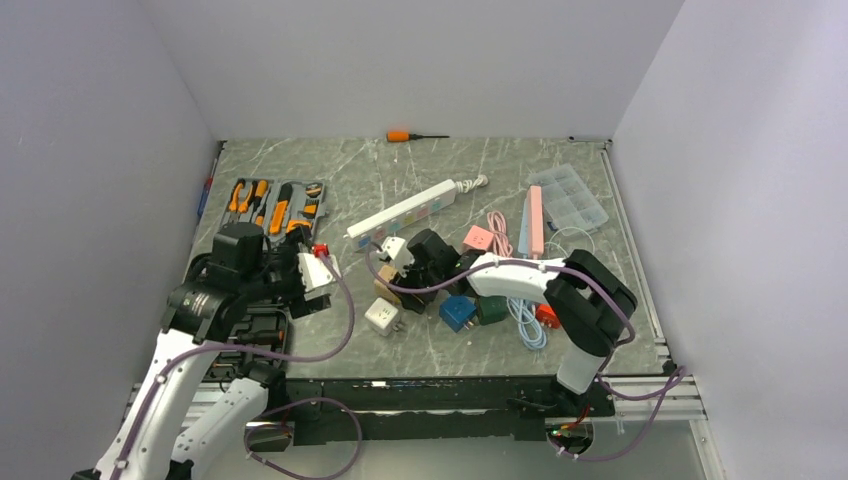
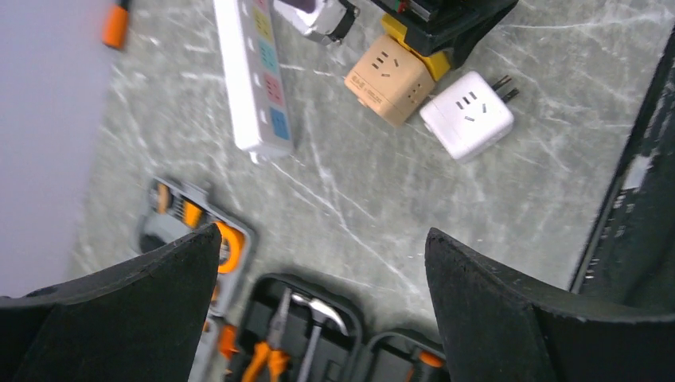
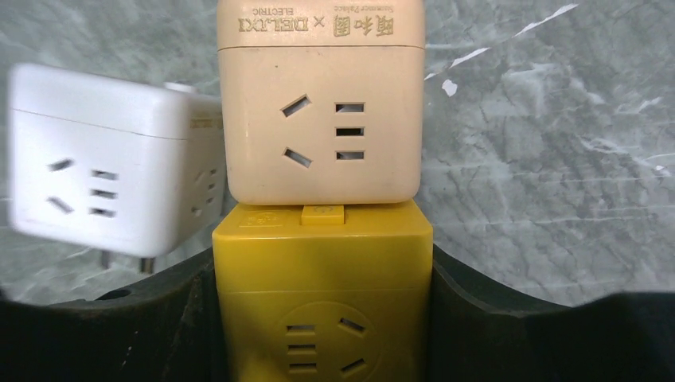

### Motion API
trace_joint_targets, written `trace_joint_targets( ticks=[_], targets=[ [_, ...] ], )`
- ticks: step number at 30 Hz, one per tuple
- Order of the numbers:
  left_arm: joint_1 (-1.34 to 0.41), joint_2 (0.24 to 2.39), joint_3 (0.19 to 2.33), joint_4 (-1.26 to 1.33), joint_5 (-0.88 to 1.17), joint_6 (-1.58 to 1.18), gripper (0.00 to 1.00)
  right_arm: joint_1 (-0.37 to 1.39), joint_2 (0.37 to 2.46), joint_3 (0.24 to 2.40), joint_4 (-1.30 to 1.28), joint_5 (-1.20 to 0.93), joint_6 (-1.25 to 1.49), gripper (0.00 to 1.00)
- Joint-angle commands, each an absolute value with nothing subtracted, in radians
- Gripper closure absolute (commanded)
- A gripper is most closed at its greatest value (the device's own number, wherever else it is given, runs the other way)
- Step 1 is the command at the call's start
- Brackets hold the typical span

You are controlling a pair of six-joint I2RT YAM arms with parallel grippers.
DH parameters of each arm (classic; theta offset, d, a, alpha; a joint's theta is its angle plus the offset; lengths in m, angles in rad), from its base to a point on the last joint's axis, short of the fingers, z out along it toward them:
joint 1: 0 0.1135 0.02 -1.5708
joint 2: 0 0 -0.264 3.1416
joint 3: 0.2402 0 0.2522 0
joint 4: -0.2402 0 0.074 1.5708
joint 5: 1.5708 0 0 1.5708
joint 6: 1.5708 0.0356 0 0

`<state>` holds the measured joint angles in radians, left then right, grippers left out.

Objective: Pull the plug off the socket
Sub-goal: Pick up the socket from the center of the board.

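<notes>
The beige cube adapter is to be pulled off, so the left gripper next needs to grab the adapter's opposite sides and leave the side joined to the yellow cube free.
A yellow cube socket has a beige cube adapter joined to its far face. My right gripper is shut on the yellow cube, one finger against each side. In the top view the right gripper lies low in the pile of adapters, with the beige cube just to its left. My left gripper is open and empty, hovering over the tool case. From there I see the beige cube and the yellow one further off. In the top view the left gripper is left of the pile.
A white cube adapter lies beside the beige one. A white power strip, pink cube, blue cube, green cube and cables crowd the middle. An open tool case, a clear box and an orange screwdriver lie further back.
</notes>
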<state>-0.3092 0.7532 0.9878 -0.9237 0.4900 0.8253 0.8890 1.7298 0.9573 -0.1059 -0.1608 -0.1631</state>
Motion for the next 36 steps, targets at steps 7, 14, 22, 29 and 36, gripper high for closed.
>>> trace_joint_targets(
  ticks=[7,14,22,29,36],
  targets=[
    [-0.342,0.555,0.840,-0.756,0.537,1.421,0.01,0.817,1.610,1.238,-0.323,-0.484,-0.046,1.00],
    [-0.364,0.435,0.721,-0.683,0.616,1.708,0.01,0.818,1.605,1.349,-0.375,-0.639,0.012,1.00],
    [-0.382,0.433,0.666,-0.614,0.637,1.753,0.01,0.856,1.600,1.393,-0.357,-0.690,0.083,1.00],
    [-0.434,0.472,0.648,-0.560,0.593,1.724,0.01,0.899,1.616,1.419,-0.343,-0.688,0.100,1.00],
    [-0.454,0.527,0.639,-0.508,0.548,1.690,0.01,0.939,1.627,1.454,-0.346,-0.680,0.096,1.00]
  ],
)
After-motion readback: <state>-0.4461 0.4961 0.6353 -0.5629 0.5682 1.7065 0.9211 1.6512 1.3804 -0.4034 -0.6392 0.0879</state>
